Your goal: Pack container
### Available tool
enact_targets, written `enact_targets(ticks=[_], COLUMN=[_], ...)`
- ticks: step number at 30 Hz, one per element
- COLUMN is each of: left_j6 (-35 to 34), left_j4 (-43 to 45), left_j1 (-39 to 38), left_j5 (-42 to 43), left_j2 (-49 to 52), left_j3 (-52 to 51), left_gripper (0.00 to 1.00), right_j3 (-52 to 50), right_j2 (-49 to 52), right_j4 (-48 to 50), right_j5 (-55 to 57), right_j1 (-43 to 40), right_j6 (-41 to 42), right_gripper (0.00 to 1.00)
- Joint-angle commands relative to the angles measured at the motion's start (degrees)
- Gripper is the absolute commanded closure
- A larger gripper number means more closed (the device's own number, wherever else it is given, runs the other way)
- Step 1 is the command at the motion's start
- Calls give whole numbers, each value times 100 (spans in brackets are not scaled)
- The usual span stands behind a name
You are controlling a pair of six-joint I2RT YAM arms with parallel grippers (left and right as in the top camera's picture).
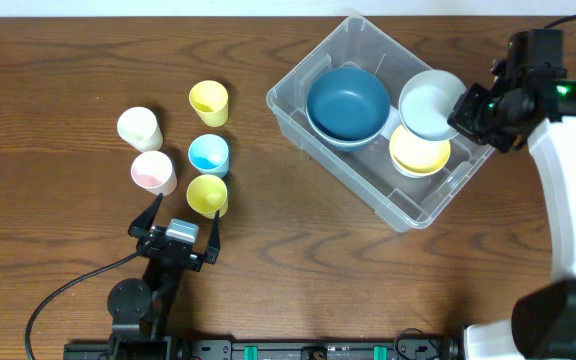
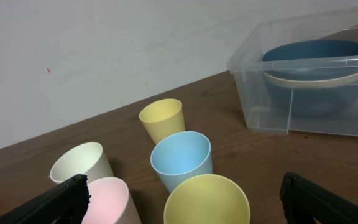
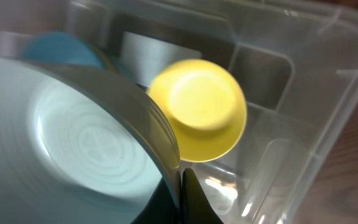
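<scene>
The pale blue-white bowl is tilted and off-centre from the yellow bowl's opening, so my right gripper needs to centre and lower it before letting go.
The container (image 1: 298,118), a large clear plastic bin, lies at the right of the table. In it a dark blue bowl (image 1: 347,102) sits nested in a paler bowl, and a yellow bowl (image 1: 419,153) lies beside them. My right gripper (image 1: 460,112) is shut on the rim of a pale blue-white bowl (image 1: 429,104) and holds it over the bin, above the yellow bowl (image 3: 197,109). My left gripper (image 1: 182,217) is open and empty, just in front of a yellow cup (image 1: 207,194). In the left wrist view that cup (image 2: 207,200) lies between the fingers.
More cups stand left of the bin: yellow (image 1: 208,101), light blue (image 1: 208,154), cream (image 1: 139,127) and pink (image 1: 153,171). The bin's near wall (image 2: 291,93) shows at the right of the left wrist view. A black cable (image 1: 68,290) runs along the front left.
</scene>
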Motion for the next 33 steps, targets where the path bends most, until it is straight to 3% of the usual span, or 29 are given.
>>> enact_targets(ticks=[1,12,16,19,22,30,32,33], left_j6=[35,35,35,35,35,35,35,35], left_j4=[-192,-192,-192,-192,-192,-192,-192,-192], left_j1=[35,35,35,35,35,35,35,35], left_j5=[76,76,76,76,76,76,76,76], left_j2=[-31,-31,-31,-31,-31,-31,-31,-31], left_j3=[-103,-103,-103,-103,-103,-103,-103,-103], left_gripper=[2,2,2,2,2,2,2,2], right_j3=[-28,-28,-31,-31,-28,649,1204,1473], right_j2=[243,1060,1224,1239,1237,1093,1010,973], right_j4=[-22,-20,-28,-20,9,-101,-310,-396], right_j5=[317,476,479,481,485,476,487,511], right_j1=[46,61,22,22,24,9,9,-2], right_j6=[-79,-79,-85,-83,-85,-627,-802,-885], right_gripper=[99,97,85,64,52,44,32,17])
